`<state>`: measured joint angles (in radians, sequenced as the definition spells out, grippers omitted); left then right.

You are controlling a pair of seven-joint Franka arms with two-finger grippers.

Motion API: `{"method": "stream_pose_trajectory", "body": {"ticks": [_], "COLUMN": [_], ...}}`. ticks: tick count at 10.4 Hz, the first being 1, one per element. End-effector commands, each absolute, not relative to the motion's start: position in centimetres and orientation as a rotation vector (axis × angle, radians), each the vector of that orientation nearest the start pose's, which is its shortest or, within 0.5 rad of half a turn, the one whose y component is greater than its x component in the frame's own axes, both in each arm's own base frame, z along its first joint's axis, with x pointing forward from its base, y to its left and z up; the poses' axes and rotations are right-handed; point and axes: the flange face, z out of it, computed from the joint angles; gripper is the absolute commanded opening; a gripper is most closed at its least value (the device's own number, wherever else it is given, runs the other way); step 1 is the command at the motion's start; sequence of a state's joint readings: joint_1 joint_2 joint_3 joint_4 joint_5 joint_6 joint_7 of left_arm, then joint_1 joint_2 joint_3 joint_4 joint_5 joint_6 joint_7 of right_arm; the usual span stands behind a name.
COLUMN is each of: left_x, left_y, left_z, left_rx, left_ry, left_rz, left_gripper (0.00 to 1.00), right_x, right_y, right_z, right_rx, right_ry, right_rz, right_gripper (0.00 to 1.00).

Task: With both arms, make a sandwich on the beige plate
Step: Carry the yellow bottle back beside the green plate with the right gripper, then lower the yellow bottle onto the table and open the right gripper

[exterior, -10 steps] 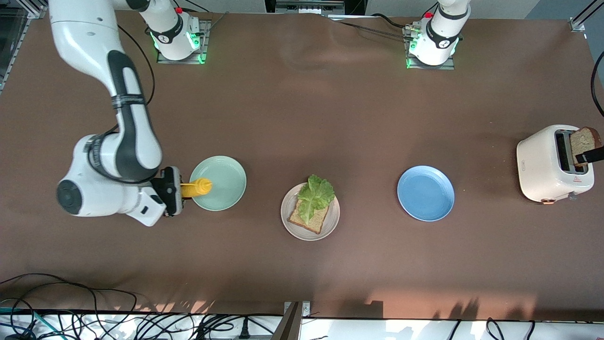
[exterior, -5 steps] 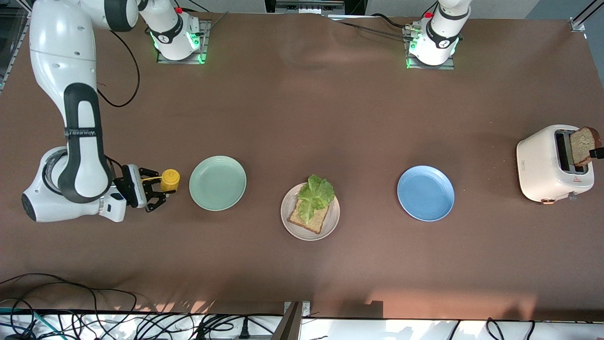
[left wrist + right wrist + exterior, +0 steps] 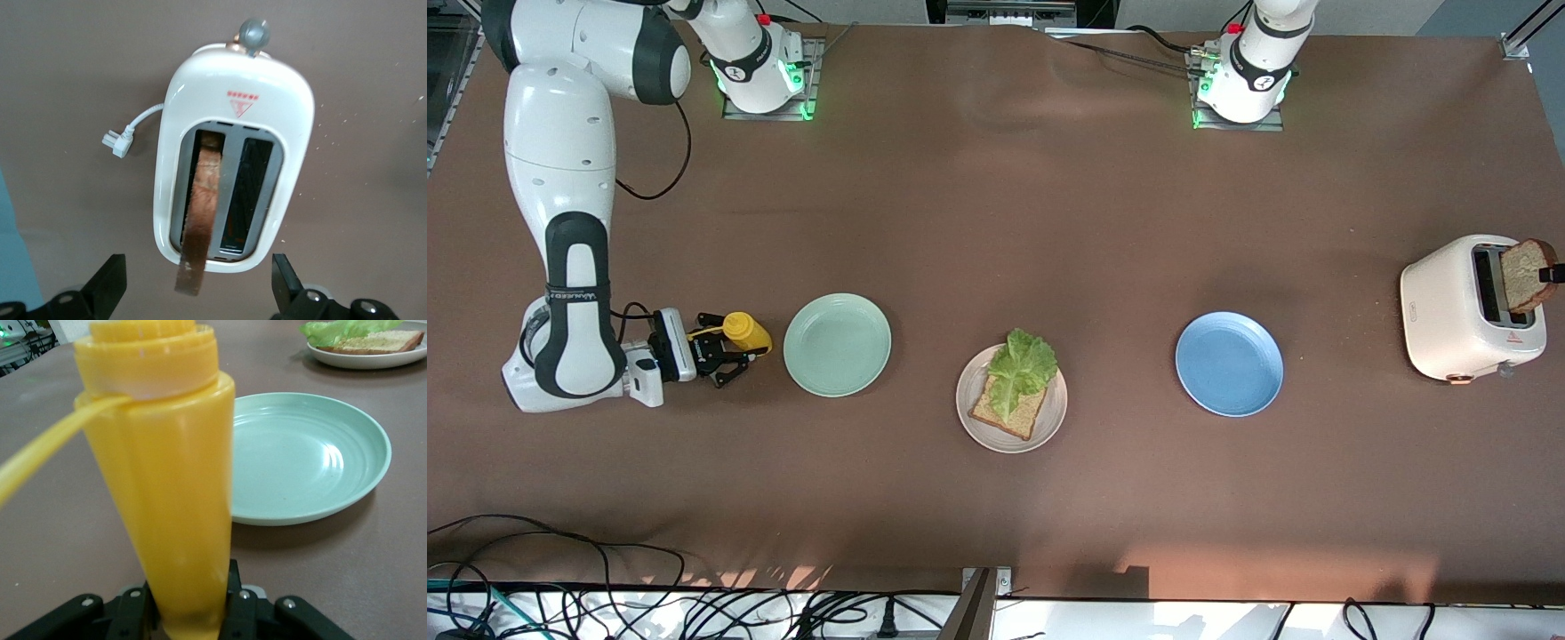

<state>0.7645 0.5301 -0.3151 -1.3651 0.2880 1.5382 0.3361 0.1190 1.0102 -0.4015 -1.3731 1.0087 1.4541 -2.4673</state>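
Observation:
My left gripper's fingers are still above the bread slice's crust (image 3: 1550, 252), over the white toaster (image 3: 1449, 311), so it is too early to close on the crust. The gripper lowers next.
The beige plate (image 3: 1056, 416) sits mid-table with a brown bread slice (image 3: 1016, 411) and a green lettuce leaf (image 3: 1021, 364) on it; it also shows in the right wrist view (image 3: 363, 357). A second bread slice (image 3: 1528, 274) stands tilted in a slot of the white toaster (image 3: 1449, 311) at the left arm's end. My left gripper (image 3: 198, 270) hangs open over the toaster (image 3: 233, 93), its fingers wide on either side of that slice (image 3: 203, 213), not touching it. My right gripper (image 3: 734, 351) is shut on a yellow squeeze bottle (image 3: 745, 331), upright beside the mint-green plate (image 3: 838, 345).
A blue plate (image 3: 1229, 364) lies between the beige plate and the toaster. The mint-green plate (image 3: 307, 453) is bare. The toaster's white plug (image 3: 117, 141) lies on the table beside it. Cables hang along the table's near edge.
My right gripper drew the yellow bottle back from over the mint-green plate toward the right arm's end and turned it upright. My left gripper came down toward the toaster slice, almost out of the front view.

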Motion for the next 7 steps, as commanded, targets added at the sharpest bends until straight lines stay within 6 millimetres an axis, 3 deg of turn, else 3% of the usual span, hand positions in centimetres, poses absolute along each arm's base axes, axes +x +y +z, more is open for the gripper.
{"method": "stream_pose_trajectory", "body": {"ticks": [1,3,4,5,6,7], "left_x": [55.9,55.5,55.5,55.5,55.7,55.9], "left_y": [35.8,35.8,35.8,35.6,35.4,35.1], "left_z": [38.1,36.6,36.5,36.1,36.1,36.0], "left_rx": [-3.073,-3.025,-3.024,-3.026,-3.024,-3.023], "left_ry": [-0.065,-0.034,-0.035,-0.028,-0.033,-0.029], "left_rz": [0.64,0.704,0.709,0.719,0.716,0.716], "left_gripper": [0.91,0.8,0.68,0.45,0.17,0.0], "right_x": [64.4,63.8,63.9,63.9,63.9,64.0], "right_y": [-3.2,-3.0,-3.1,-3.0,-3.7,-4.1], "right_z": [8.7,7.4,7.4,7.3,7.4,7.4], "right_rx": [-1.293,-1.29,-1.294,-1.296,-1.308,-1.317], "right_ry": [-1.735,-1.694,-1.686,-1.681,-1.685,-1.686], "right_rz": [-0.54,-0.551,-0.565,-0.574,-0.573,-0.569], "right_gripper": [0.0,0.0,0.92,1.0,1.0,1.0]}}
